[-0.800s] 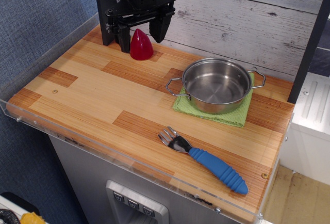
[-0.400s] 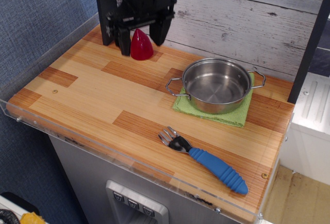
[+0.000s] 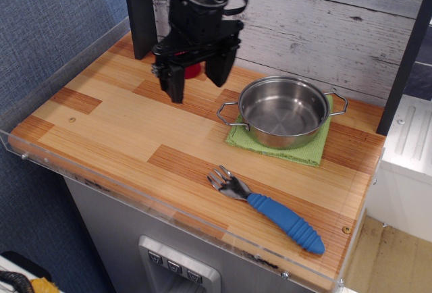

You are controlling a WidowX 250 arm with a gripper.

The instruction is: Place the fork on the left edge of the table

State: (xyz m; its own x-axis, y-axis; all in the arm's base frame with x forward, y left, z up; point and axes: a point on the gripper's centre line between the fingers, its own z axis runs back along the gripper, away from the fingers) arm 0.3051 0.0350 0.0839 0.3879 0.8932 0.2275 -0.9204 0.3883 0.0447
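I should pick up the fork with my gripper by its ribbed blue handle [image 3: 280, 217] next, so that I can place it at the edge of the table.
The fork [image 3: 270, 207] lies flat near the table's front right edge, silver tines pointing left, ribbed blue handle pointing right and toward the front. The wooden table [image 3: 115, 121] has a clear acrylic rim. My gripper [image 3: 198, 80] hangs open and empty above the back middle of the table, just left of the pot and well behind the fork. Its two black fingers [image 3: 177, 85] point down, spread apart.
A steel pot [image 3: 283, 112] stands on a green cloth [image 3: 300, 151] at the right. A red cone-shaped object [image 3: 194, 70] stands at the back, mostly hidden behind my gripper. A black post [image 3: 138, 9] rises at the back left.
My gripper has moved forward and right from over the red cone at the back, and now covers most of the cone. The fork and pot have not moved.
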